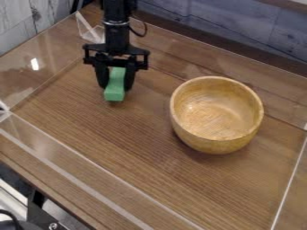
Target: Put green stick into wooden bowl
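Note:
The green stick [115, 86] is hanging well to the side of the wooden bowl [217, 113], so my gripper has to move the stick over the bowl before it opens.
A small bright green stick [115, 86] is pinched between the black fingers of my gripper [115, 79], which points straight down over the left part of the wooden table. The stick's lower end hangs just above the tabletop. The gripper is shut on the stick. The wooden bowl [217, 113], round, light tan and empty, sits to the right, a short way from the gripper.
A clear acrylic wall [48, 153] runs along the near and left sides of the table. A grey plank backdrop [240, 22] stands behind. Bare wood tabletop [108, 144] lies between the gripper and the near edge.

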### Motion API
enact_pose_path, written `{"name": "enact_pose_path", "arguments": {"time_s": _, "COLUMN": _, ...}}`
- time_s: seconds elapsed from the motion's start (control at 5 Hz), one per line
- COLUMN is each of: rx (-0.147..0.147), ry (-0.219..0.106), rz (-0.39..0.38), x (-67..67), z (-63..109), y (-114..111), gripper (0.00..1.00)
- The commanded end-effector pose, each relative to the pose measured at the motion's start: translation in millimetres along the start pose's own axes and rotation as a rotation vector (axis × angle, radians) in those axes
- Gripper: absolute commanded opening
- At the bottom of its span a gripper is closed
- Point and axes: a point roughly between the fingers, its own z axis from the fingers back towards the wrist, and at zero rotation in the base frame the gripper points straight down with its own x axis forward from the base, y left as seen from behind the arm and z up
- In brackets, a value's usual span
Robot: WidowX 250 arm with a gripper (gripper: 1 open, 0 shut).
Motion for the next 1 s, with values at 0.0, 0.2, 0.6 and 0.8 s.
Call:
{"name": "enact_pose_path", "arguments": {"time_s": 0.0, "rx": -0.022, "ry": -0.092, "rz": -0.018, "x": 6.4, "z": 39.1, "y": -6.5, "gripper": 0.00}}
{"name": "enact_pose_path", "arguments": {"time_s": 0.2, "rx": -0.035, "ry": -0.090, "rz": -0.027, "x": 2.7, "z": 48.7, "y": -13.5, "gripper": 0.00}}
{"name": "enact_pose_path", "arguments": {"time_s": 0.6, "rx": -0.070, "ry": -0.078, "rz": -0.071, "x": -15.6, "z": 68.0, "y": -49.4, "gripper": 0.00}}
{"name": "enact_pose_path", "arguments": {"time_s": 0.8, "rx": -0.083, "ry": -0.074, "rz": -0.103, "x": -27.9, "z": 66.6, "y": -82.8, "gripper": 0.00}}
